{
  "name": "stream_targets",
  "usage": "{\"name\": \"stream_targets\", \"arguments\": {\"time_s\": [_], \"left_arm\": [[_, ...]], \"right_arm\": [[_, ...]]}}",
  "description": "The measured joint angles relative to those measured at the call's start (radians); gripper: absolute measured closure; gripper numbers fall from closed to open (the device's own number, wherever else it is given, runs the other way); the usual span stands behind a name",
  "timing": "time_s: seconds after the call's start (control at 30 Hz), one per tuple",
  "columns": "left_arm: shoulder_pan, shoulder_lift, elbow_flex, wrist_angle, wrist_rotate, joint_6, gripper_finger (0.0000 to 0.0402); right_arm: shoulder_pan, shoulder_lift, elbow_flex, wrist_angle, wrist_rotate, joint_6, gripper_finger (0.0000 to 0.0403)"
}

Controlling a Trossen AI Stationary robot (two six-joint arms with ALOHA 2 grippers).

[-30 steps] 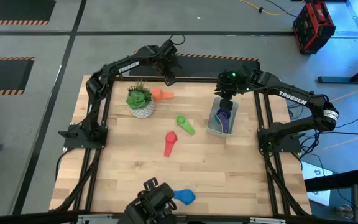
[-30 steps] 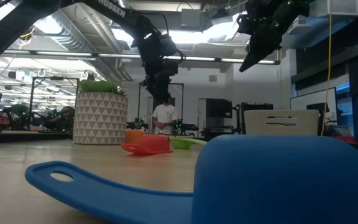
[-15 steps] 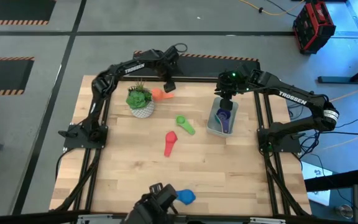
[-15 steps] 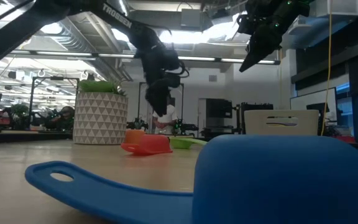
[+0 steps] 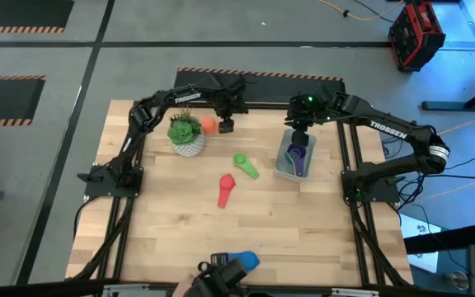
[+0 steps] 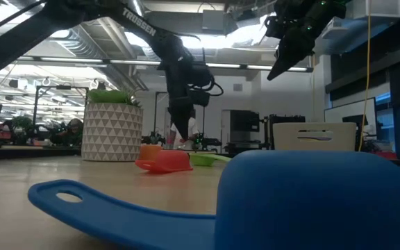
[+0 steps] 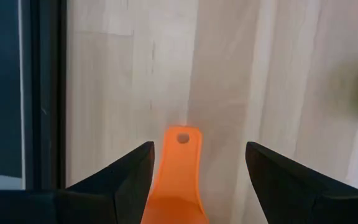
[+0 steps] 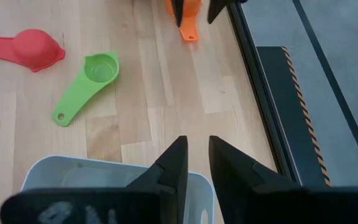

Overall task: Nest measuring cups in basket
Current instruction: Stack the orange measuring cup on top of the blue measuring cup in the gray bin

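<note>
Next, my left gripper grabs the orange cup by its handle, to nest the cup among the cups in the basket.
The orange cup lies on the table beside the potted plant, with its handle pointing toward the table's right. My left gripper is open and hangs over that handle, one finger on each side and neither touching it. The low view shows my left gripper pointing down above the orange cup. My right gripper hovers over the basket, open by a narrow gap and holding nothing. Purple and blue cups lie in the basket. Green, red and blue cups lie loose on the wood.
The potted plant in its white patterned pot stands just left of the orange cup. Dark frame rails run along the table's far edge close to my left gripper. Bare wood lies across the table's middle and near right.
My left gripper has come away from the far edge toward the orange cup and moved down, turning until its fingers point down over the cup's handle. The cups have not moved, and my right arm has kept still.
</note>
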Motion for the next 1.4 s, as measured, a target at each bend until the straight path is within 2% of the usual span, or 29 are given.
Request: {"name": "stream_targets", "arguments": {"time_s": [0.5,0.97,1.4], "left_arm": [[-0.011,0.094,0.001,0.020,-0.087,0.001,0.0154],[-0.005,0.121,-0.003,0.034,-0.054,-0.001,0.0154],[-0.012,0.121,-0.003,0.031,-0.067,0.003,0.0155]], "right_arm": [[0.000,0.000,0.000,0.001,0.000,0.000,0.0333],[0.000,0.000,0.000,0.002,0.000,0.000,0.0333],[0.000,0.000,0.000,0.002,0.000,0.000,0.0333]]}}
